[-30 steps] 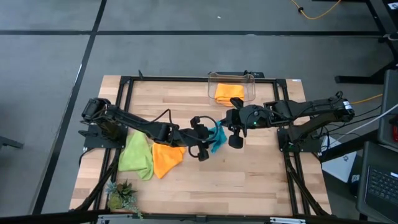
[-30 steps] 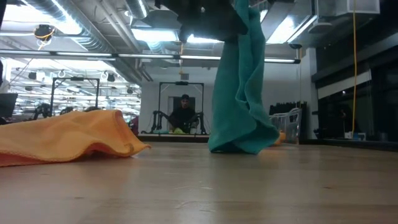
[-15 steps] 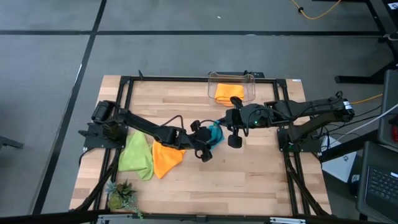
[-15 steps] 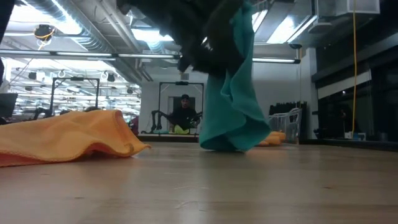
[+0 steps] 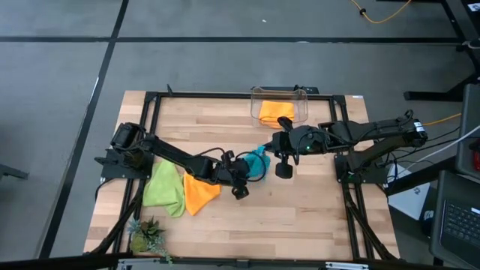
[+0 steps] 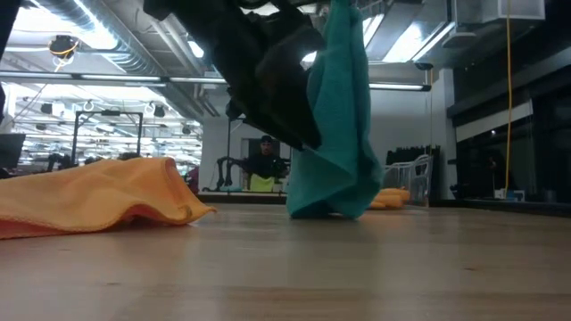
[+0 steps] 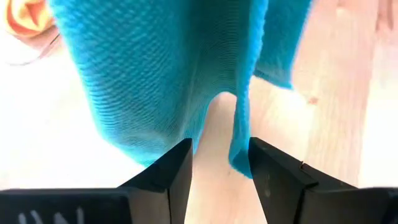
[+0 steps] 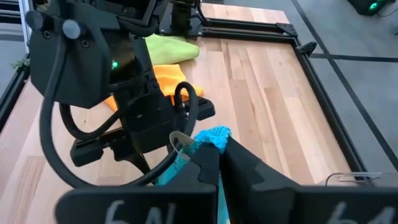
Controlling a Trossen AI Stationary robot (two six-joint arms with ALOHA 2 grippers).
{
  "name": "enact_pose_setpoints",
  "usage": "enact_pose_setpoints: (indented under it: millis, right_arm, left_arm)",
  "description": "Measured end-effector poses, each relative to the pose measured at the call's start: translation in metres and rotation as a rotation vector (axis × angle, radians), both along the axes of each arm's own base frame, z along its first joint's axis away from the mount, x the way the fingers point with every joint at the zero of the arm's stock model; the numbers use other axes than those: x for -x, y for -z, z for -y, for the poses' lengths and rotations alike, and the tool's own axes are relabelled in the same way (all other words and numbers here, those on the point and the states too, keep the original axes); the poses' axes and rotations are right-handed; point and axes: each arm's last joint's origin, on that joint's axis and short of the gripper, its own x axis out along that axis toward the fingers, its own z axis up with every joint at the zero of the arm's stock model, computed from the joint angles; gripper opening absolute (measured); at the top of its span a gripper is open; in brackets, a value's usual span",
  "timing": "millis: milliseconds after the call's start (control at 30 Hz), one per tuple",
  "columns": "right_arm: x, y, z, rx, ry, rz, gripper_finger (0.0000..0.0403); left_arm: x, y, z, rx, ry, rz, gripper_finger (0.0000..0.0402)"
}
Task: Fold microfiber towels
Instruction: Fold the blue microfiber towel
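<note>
The turquoise towel [image 7: 149, 74] needs to be spread flat for folding, so my left gripper should grip its loose dangling corner [image 7: 239, 163] next.
The turquoise towel [image 5: 259, 161] hangs at the table's middle from my right gripper [image 8: 221, 158], which is shut on it. Its lower end [image 6: 326, 209] rests bunched on the wood. My left gripper [image 7: 221, 165] is open and slants down close against the hanging cloth [image 7: 161, 68]. A loose lower edge [image 7: 239, 149] dangles just ahead of the gap between its fingers. An orange towel [image 5: 201, 191] and a lime green towel [image 5: 165, 187] lie crumpled at the left. A second orange towel [image 5: 274, 111] lies in a clear bin. My right gripper pinches the turquoise towel's top corner [image 8: 211, 134] between its two fingers, slanting down from the table's right side. The cloth hangs slack below the fingers, its lower end on the table. My left gripper is near the towel's lower edge; whether it touches, I cannot tell.
A clear bin [image 5: 255, 105] stands at the far edge. A small green plant [image 5: 146, 236] sits at the near left corner. A black frame [image 5: 150, 101] runs around the table. Bare wood lies on the near right side.
My left gripper has sunk toward the table and tipped its fingers further down, coming in beside the hanging turquoise towel. The towel's lower end has shifted a little toward the table's left; its top stays in my still right gripper.
</note>
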Motion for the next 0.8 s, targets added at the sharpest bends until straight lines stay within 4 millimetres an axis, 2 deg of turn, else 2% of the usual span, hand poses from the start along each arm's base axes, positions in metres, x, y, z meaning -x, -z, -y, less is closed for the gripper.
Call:
enact_pose_setpoints:
  millis: [400, 533, 667, 800]
  right_arm:
    - [0.0000, 0.0000, 0.0001, -0.002, 0.001, 0.000, 0.0007]
    - [0.0003, 0.0001, 0.0000, -0.002, 0.000, -0.002, 0.0007]
    - [0.0024, 0.0030, 0.0004, 0.008, -0.003, -0.040, 0.0007]
    - [0.0040, 0.0051, 0.0008, 0.013, -0.003, -0.068, 0.0007]
  left_arm:
    - [-0.0010, -0.0008, 0.0002, 0.000, 0.003, 0.012, 0.0141]
    - [0.0004, 0.0003, -0.0001, -0.005, 0.003, -0.007, 0.0094]
    - [0.0027, 0.0021, -0.0004, -0.012, 0.003, -0.037, 0.0021]
    - [0.0030, 0.0015, -0.0011, -0.074, -0.015, -0.034, 0.0003]
